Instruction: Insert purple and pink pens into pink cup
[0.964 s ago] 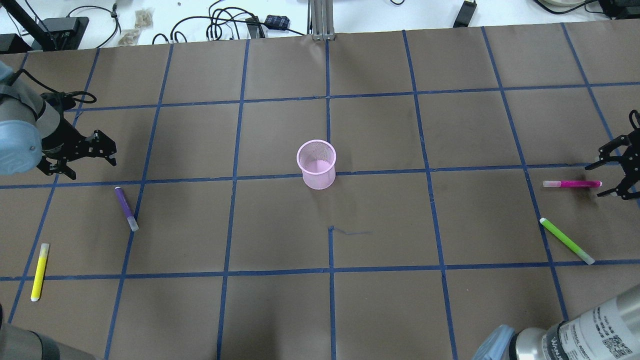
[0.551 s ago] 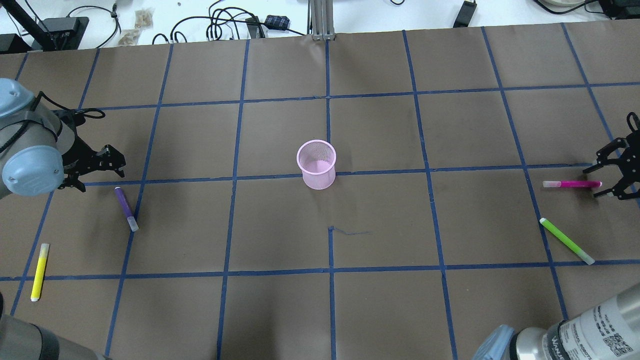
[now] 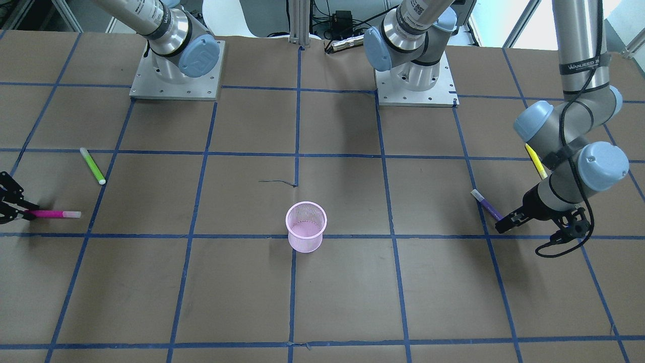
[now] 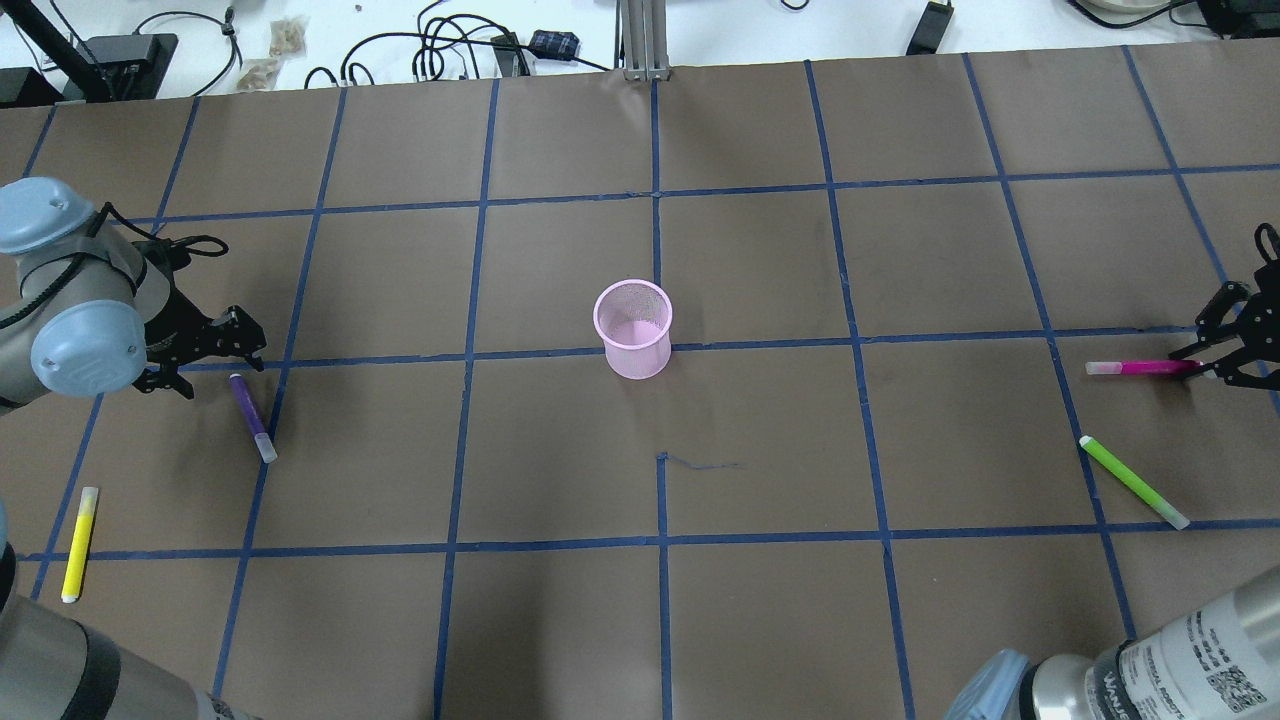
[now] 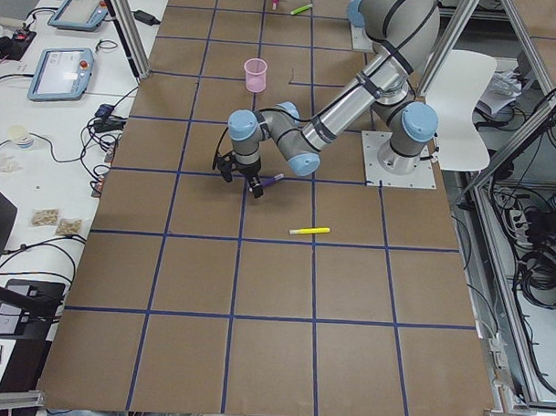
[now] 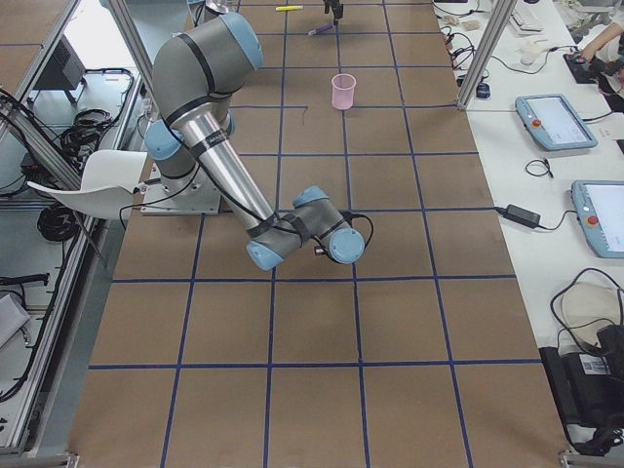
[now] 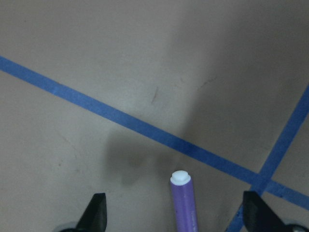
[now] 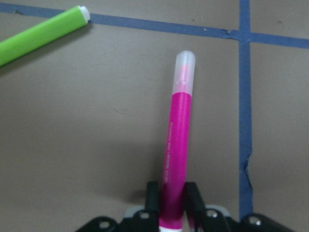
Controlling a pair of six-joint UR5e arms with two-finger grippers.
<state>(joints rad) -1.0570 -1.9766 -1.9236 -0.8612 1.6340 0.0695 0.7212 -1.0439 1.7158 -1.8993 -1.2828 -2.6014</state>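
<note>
My left gripper grabs the purple pen by its purple body [image 3: 488, 207] next, for the pink cup [image 3: 306, 225].
The pink mesh cup [image 4: 633, 328] stands upright at the table's middle, also in the front view [image 3: 306, 233]. The purple pen [image 4: 250, 415] lies flat on the left. My left gripper [image 4: 215, 360] is open just over its far end, jaws wide either side of the pen's tip [image 7: 183, 205]. The pink pen [image 4: 1140, 368] lies flat on the right. My right gripper [image 4: 1205, 366] is shut on its dark end, fingers [image 8: 153, 193] pressed against the barrel [image 8: 177, 145].
A green pen [image 4: 1133, 481] lies near the pink pen, toward the robot. A yellow pen [image 4: 79, 543] lies near the left edge, below the purple pen. Blue tape lines grid the brown table cover. Cables and boxes sit beyond the far edge.
My left gripper has moved toward the purple pen's far end and now hangs over it. My right gripper has moved onto the pink pen's end and its fingers have closed on it.
</note>
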